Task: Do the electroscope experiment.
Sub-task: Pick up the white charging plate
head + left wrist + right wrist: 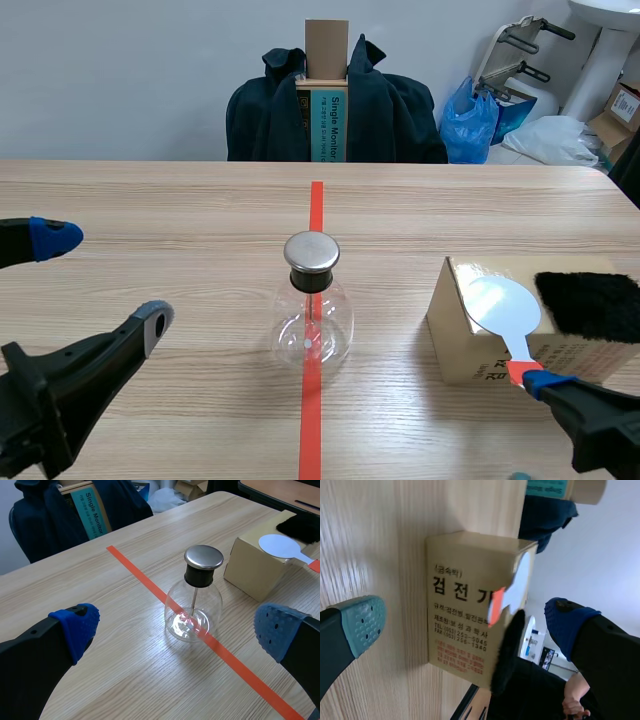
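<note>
Next, my right gripper grabs the paddle by the orange handle [521,370], since only the handle juts past the box's edge while the white disc [502,304] lies flat.
The electroscope [312,310] is a clear glass flask with a metal cap and stands on the orange-red tape line in mid-table. My left gripper [105,278] hangs open to its left. In the left wrist view the flask [194,605] sits ahead of that gripper [176,629], between the blue pads [75,627]. At the right, a cardboard box [470,345] carries a white disc paddle [500,305] with an orange handle and a black fur pad [590,305]. My right gripper [532,428] is open just in front of the box, one pad beside the paddle handle [496,605].
A chair draped with a dark jacket [390,110] and holding a tall carton [326,90] stands behind the table's far edge. A blue bag [470,120] and white items lie at the back right. The table's right edge runs close to the box.
</note>
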Tool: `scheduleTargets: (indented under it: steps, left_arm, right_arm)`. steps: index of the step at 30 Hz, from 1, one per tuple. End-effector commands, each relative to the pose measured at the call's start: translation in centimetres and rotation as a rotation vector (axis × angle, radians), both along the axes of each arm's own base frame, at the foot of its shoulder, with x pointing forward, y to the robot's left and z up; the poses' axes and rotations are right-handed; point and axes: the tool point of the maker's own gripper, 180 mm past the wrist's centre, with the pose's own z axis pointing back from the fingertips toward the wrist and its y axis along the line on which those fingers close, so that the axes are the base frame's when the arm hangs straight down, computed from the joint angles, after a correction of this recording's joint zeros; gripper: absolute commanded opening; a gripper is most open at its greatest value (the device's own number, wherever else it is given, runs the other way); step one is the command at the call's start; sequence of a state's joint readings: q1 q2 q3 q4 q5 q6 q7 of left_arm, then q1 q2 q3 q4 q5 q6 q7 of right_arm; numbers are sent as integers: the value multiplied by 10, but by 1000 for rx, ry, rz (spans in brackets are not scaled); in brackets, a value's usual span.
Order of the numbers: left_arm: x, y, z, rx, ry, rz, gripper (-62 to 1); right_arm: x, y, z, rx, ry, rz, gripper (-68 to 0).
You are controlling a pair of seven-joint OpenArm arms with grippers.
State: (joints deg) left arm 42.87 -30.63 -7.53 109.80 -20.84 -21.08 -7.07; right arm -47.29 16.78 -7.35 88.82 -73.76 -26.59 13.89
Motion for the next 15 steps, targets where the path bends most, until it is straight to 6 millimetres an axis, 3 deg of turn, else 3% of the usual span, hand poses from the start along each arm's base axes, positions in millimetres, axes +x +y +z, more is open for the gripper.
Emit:
scheduleTargets:
  steps: [1,7,15]
  left_arm:
    - [1,-4,8,-27,-20,-6,14]
    - [1,-4,8,-27,-20,-6,14]
    - [1,-4,8,-27,-20,-6,14]
  right_arm:
    - [22,-4,16,-8,-85,-5,4]
    - [47,-10,27,-4,-224,-57,4]
    - [55,-14,28,-8,-243,-86,4]
